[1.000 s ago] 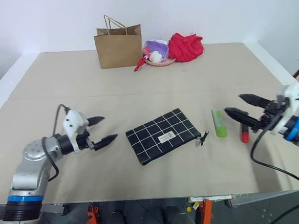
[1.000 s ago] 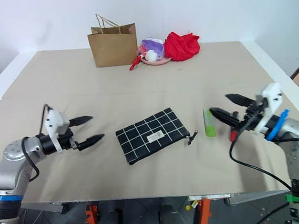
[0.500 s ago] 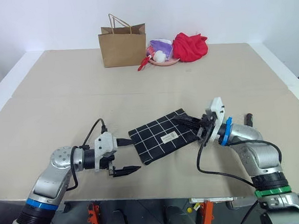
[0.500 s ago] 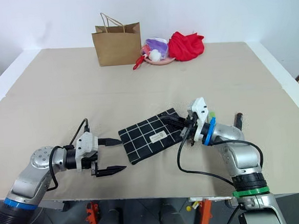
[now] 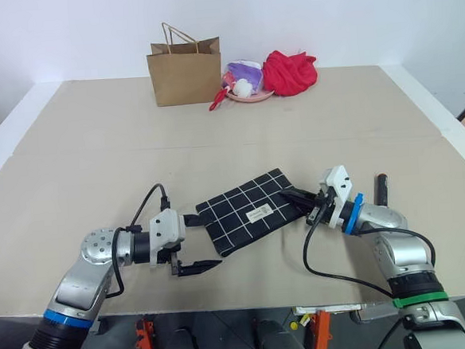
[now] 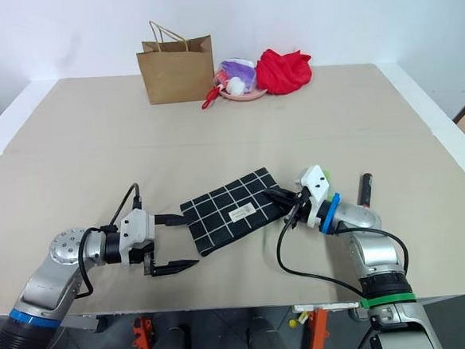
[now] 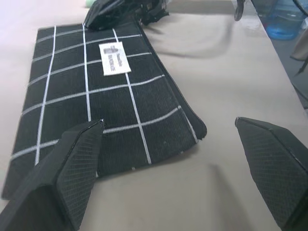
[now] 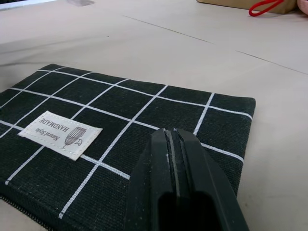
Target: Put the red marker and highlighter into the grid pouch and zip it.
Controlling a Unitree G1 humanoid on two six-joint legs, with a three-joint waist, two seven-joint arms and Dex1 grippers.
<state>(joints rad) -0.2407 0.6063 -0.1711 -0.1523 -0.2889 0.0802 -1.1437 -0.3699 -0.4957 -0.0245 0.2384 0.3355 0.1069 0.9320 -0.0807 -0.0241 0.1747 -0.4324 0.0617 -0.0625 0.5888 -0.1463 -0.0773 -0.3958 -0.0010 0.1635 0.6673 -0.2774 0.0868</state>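
The grid pouch lies flat and wide on the tabletop, so the robot's left gripper will grab it next by the end of its zipper edge [image 7: 193, 126].
The grid pouch [image 5: 249, 210], black with white lines and a small white label, lies flat on the tan table. My left gripper [image 5: 201, 242] is open at the pouch's left end, one finger [image 7: 72, 168] over that corner and the other [image 7: 274, 168] on bare table. My right gripper [image 5: 292, 194] is shut, its tips low over the pouch's right end [image 8: 171, 131]. I cannot tell whether anything is pinched between them. The red marker [image 5: 382, 188] lies on the table just right of my right wrist. The highlighter is hidden behind my right hand in the eye views.
At the table's far side stand a brown paper bag [image 5: 184, 70], a pink dish [image 5: 249, 96] with small items and a red cloth bundle [image 5: 289, 72]. The table's front edge runs close below both arms.
My right gripper has swung left from beside the marker to the pouch's right end and shut. My left gripper has moved right to the pouch's left end and rolled, still open.
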